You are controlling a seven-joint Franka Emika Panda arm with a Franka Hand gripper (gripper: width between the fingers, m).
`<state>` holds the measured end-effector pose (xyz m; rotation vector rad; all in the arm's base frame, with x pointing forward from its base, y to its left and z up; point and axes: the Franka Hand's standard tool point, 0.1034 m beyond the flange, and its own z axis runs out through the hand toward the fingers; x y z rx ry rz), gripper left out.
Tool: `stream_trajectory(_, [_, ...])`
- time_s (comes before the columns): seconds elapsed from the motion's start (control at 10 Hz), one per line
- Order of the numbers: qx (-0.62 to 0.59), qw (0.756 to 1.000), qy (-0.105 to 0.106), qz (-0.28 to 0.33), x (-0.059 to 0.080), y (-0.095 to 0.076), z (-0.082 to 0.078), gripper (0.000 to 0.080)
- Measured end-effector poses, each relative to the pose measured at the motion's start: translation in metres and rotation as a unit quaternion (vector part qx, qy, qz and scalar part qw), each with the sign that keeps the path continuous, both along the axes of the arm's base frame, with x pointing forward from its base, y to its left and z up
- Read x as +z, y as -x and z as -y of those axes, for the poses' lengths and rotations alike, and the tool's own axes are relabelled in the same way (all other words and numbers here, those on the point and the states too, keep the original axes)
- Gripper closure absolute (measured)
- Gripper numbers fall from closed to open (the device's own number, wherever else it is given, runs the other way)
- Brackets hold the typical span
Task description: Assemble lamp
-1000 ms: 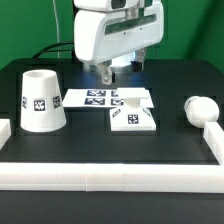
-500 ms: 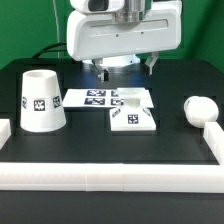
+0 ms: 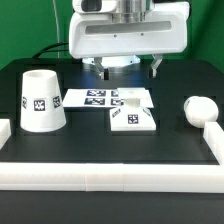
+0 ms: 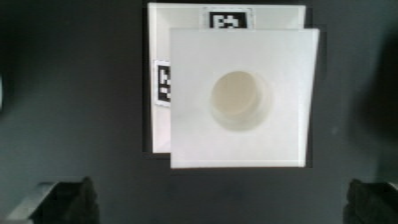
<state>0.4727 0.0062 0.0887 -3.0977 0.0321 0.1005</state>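
Observation:
The lamp base should be grabbed next by its opposite sides with my gripper, and then the lamp base's oval socket hole [image 4: 237,97] stays free for the bulb.
The flat square lamp base [image 3: 133,118] lies at the table's middle, tag on its front edge. In the wrist view the base [image 4: 205,130] shows its oval socket hole. The tapered shade [image 3: 40,100] stands at the exterior view's left. The rounded bulb [image 3: 200,108] lies at the exterior view's right. My gripper [image 3: 128,68] hangs above and behind the base, open and empty, touching nothing. In the wrist view the gripper [image 4: 217,205] has its dark fingertips [image 4: 63,200] wide apart, with the base between and beyond them.
The marker board [image 3: 100,98] lies flat behind the base, partly hidden by it; it does not show in the wrist view [image 4: 228,18]. White border rails run along the front [image 3: 110,178], the left [image 3: 5,130] and the right [image 3: 212,138] of the black table.
The hand has turned so its broad face shows and has shifted a little to the exterior view's right. The fingers still stand apart. The lamp parts have not moved.

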Motion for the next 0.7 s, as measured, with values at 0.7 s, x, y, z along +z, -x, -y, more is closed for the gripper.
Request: stream_trajectory(0.7, [0.016, 1.0, -0.001, -0.003, -0.024, 0.013, -0.006, 0.01])
